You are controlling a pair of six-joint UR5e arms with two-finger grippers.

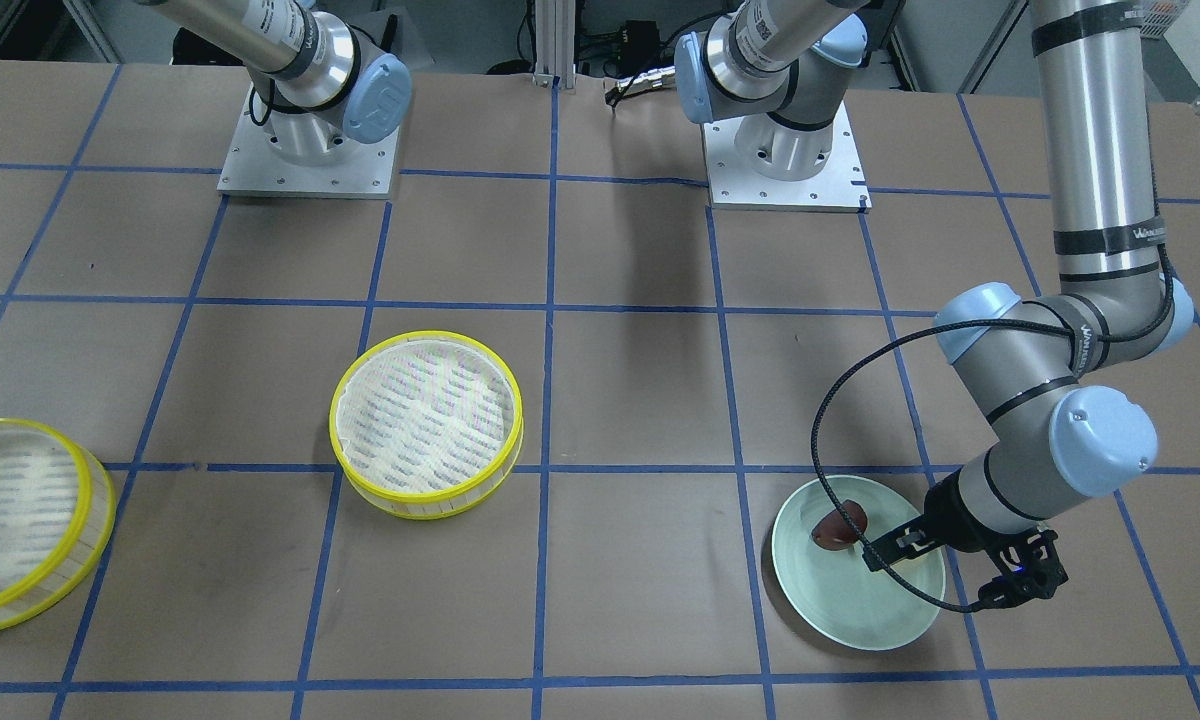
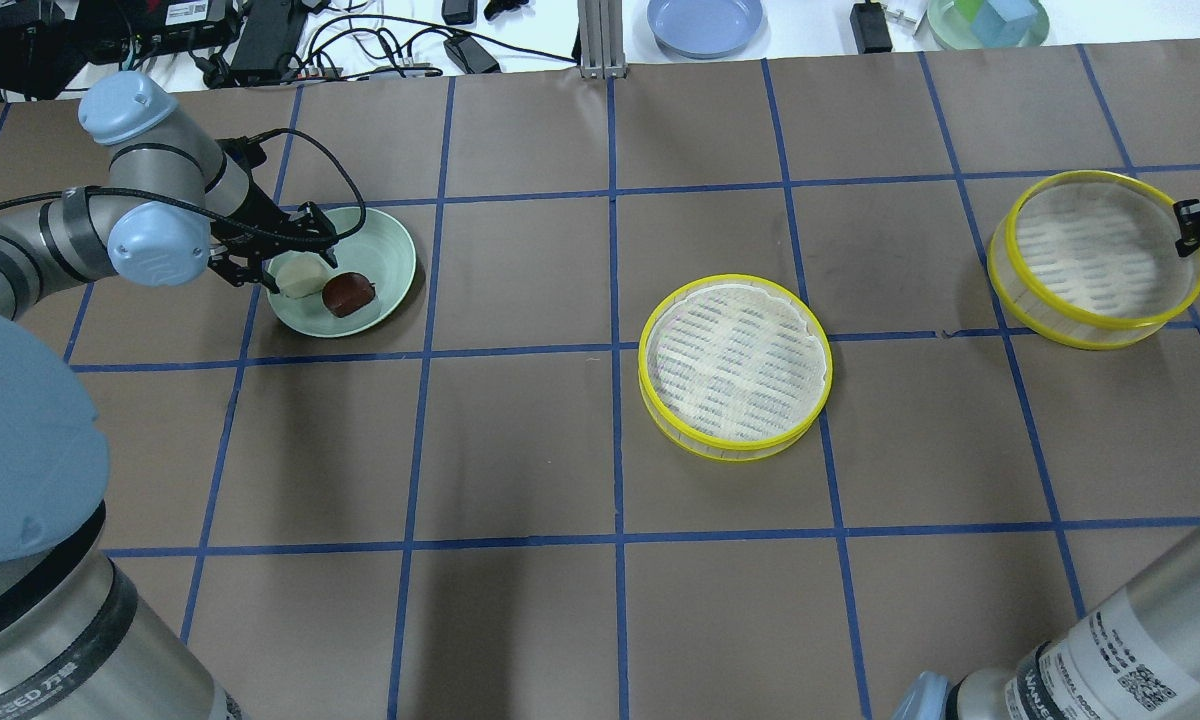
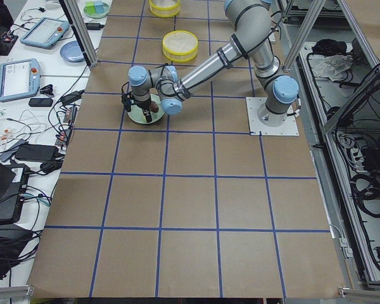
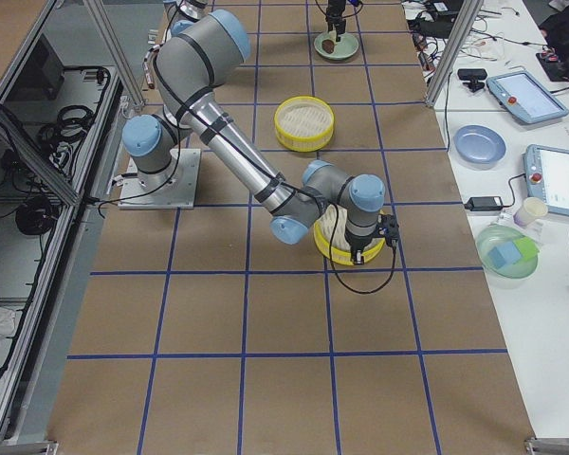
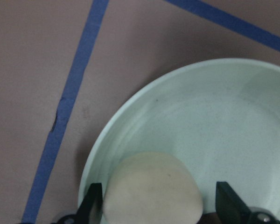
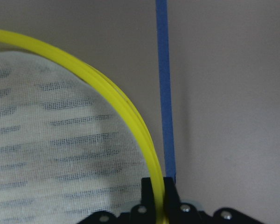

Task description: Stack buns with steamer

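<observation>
The buns need to be stacked in the steamer [image 1: 425,418], so my left gripper will grab the cream-white bun around its rounded sides next.
A pale green plate [image 2: 388,252] holds a cream-white bun [image 2: 300,279] and a dark reddish-brown bun [image 2: 348,294]. My left gripper [image 2: 296,264] is open and down over the plate. In the left wrist view its fingertips [image 5: 92,201] stand on either side of the cream bun [image 5: 151,191]. One yellow-rimmed steamer tray [image 2: 735,365] sits empty in the middle of the table. A second tray [image 2: 1100,255] sits at the far right. My right gripper [image 2: 1192,225] is shut on its yellow rim [image 6: 107,93].
A blue plate [image 2: 705,20] and a green bowl with cubes [image 2: 990,20] stand on the white bench beyond the table, with cables and boxes. Blue tape lines cross the brown table. Both arm bases [image 1: 308,150] stand on the robot's side.
</observation>
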